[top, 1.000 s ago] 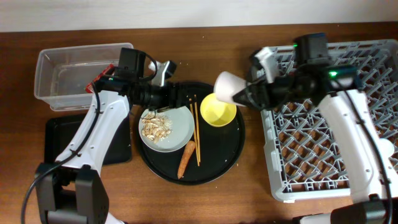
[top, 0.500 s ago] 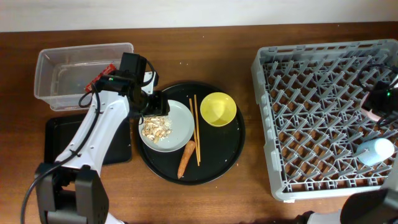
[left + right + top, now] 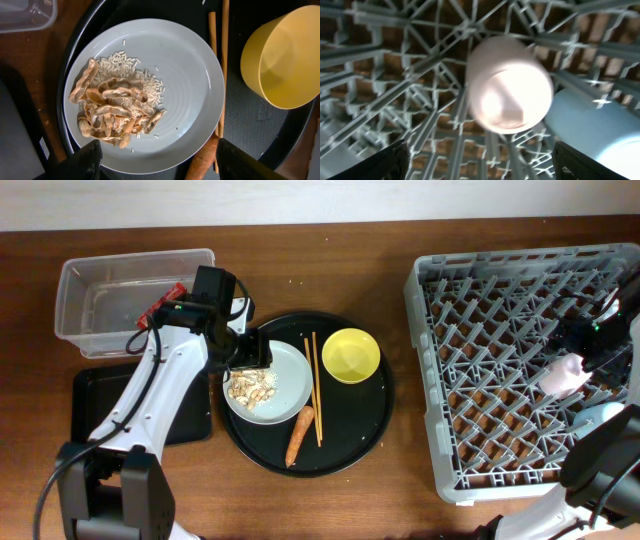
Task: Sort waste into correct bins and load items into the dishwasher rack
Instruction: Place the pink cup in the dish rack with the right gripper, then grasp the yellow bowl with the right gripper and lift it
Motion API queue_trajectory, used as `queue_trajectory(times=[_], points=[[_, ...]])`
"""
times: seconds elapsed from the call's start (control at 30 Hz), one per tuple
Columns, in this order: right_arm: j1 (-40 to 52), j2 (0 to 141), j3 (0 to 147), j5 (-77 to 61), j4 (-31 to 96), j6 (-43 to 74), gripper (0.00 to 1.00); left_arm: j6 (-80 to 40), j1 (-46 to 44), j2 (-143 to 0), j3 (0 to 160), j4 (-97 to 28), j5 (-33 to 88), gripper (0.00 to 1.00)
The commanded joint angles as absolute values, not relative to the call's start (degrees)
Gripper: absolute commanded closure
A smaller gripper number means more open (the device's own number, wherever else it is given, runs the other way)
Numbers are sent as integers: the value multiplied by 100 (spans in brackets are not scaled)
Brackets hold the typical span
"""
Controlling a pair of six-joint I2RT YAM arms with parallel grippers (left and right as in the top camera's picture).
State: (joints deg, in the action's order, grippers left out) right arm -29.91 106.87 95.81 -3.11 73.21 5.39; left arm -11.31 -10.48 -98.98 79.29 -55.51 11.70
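Note:
The yellow bowl needs its body free to load among the pegs. My right gripper should grab the bowl by its rim (image 3: pixel 377 358) facing the dishwasher rack (image 3: pixel 490 380) next.
My left gripper (image 3: pixel 250 356) hangs open over the left rim of the pale grey plate (image 3: pixel 288 376), empty. In the left wrist view its jaws (image 3: pixel 165 167) straddle the plate's (image 3: pixel 185 75) near rim, beside the beige food bits (image 3: pixel 112 107). The carrot (image 3: pixel 299 436), chopsticks (image 3: pixel 313 385) and yellow bowl (image 3: pixel 351 355) lie on the round black tray. The red wrapper (image 3: pixel 164 303) is in the clear tub (image 3: pixel 100 275). My right gripper (image 3: pixel 492 165) is open above the dishwasher rack (image 3: pixel 490 380). The pink cup (image 3: pixel 510 85) and blue cup (image 3: pixel 592 132) lie there side by side. The tissue is out of view.
The shallow black tray (image 3: pixel 95 395) lies in front of the clear tub, partly under my left arm. The large round black tray (image 3: pixel 370 420) sits between tub and rack. The rack's upright pegs (image 3: pixel 420 100) surround both cups.
The pink cup now lies in the rack beside the blue cup, and my right gripper has shifted over it. My left gripper has moved down and across to the plate over the last second.

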Motion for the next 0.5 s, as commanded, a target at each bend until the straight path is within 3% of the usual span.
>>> queue_trajectory(times=[0.0, 0.17, 0.27, 0.37, 0.47], points=[[-2834, 10012, 9959, -1472, 7376, 388, 11, -1015, -1033, -9810, 7929, -5695, 1100, 27], [-788, 9590, 9972, -1863, 7308, 21, 14, -1015, -1033, -9810, 7929, -5885, 604, 27], [526, 9880, 9966, -1203, 6976, 117, 14, -1017, -1033, -9810, 7929, -6248, -204, 27], [1378, 10565, 9966, -961, 6777, 548, 23, -1017, -989, -9810, 7929, -6302, -458, 19], [1605, 11177, 9966, -941, 6569, 897, 30, -1017, -991, -9810, 7929, -6289, -456, 19]])
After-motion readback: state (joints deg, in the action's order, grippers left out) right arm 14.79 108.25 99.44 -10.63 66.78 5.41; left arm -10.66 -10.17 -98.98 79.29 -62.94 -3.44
